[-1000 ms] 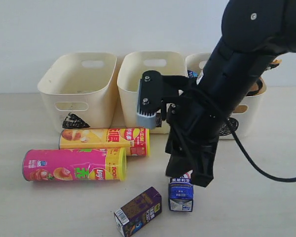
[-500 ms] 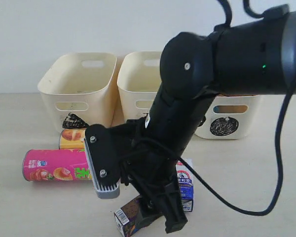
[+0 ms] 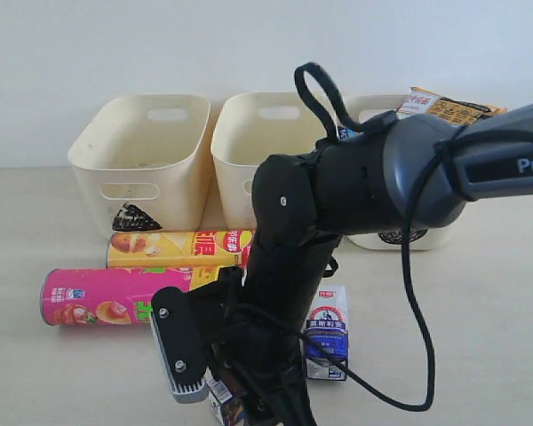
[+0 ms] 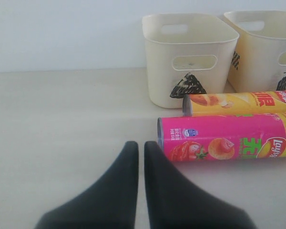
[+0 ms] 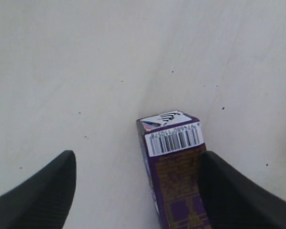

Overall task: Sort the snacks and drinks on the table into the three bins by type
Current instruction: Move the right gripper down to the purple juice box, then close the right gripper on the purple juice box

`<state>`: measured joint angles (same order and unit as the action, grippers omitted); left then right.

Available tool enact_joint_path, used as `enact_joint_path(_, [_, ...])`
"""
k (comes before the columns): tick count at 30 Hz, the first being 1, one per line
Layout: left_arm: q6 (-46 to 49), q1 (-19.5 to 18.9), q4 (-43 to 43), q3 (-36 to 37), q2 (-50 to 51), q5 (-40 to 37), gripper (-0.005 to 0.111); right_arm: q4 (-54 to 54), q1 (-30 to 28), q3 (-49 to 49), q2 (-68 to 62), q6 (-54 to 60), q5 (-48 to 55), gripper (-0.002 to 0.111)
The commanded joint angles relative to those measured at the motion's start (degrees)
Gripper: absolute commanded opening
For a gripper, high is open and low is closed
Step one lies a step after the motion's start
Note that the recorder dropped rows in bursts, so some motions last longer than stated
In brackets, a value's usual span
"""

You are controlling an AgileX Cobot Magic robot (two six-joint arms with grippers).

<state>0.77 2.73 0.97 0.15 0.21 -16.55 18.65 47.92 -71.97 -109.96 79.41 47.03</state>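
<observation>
I should grab the purple carton [image 5: 176, 176] by its long sides with my right gripper next, because the carton is long from end to end but narrow across.
The dark purple carton [image 5: 176, 176] lies on the table [image 5: 86, 71] between the fingers of my open right gripper [image 5: 137, 160], close against one finger [image 5: 238, 191]. In the exterior view my right arm [image 3: 311, 240] bends low over the front and hides all but a corner of that carton [image 3: 222, 395]. The white and blue carton [image 3: 327, 333] lies just beside it. The yellow tube [image 3: 178, 248] and pink tube [image 3: 98, 297] lie in front of the bins. My left gripper [image 4: 139, 148] is shut on nothing, near the pink tube's [image 4: 224, 143] end.
Three cream bins stand in a row at the back: the triangle bin [image 3: 142, 151], the middle bin [image 3: 266, 133] and the circle bin [image 3: 426, 235], half hidden by the arm. The orange-brown packet [image 3: 449, 108] sticks out of the circle bin.
My right arm has swung down and to the left, from above the white and blue carton to the purple carton, which it now covers in the exterior view.
</observation>
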Motion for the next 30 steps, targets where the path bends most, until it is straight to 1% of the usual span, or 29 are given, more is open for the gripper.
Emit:
enact_joint_path(1, [0.12, -0.22, -0.08, -0.15, -0.21, 0.2, 0.004, -1.16, 0.03, 0.03, -1.52, 0.79, -3.55, 0.065])
enact_joint_path(4, [0.12, -0.22, -0.08, -0.15, -0.21, 0.2, 0.004, -3.74, 0.03, 0.03, -2.27, 0.79, -4.35, 0.065])
enact_joint_path(13, [0.12, -0.22, -0.08, -0.15, -0.21, 0.2, 0.004, -4.75, 0.03, 0.03, -2.72, 0.58, -5.0, 0.065])
enact_joint_path(19, [0.12, -0.22, -0.08, -0.15, -0.21, 0.2, 0.004, -11.87, 0.03, 0.03, -2.72, -0.02, -5.24, 0.065])
enact_joint_path(30, [0.12, -0.22, -0.08, -0.15, -0.21, 0.2, 0.004, -11.98, 0.03, 0.03, -2.72, -0.02, -7.83, 0.065])
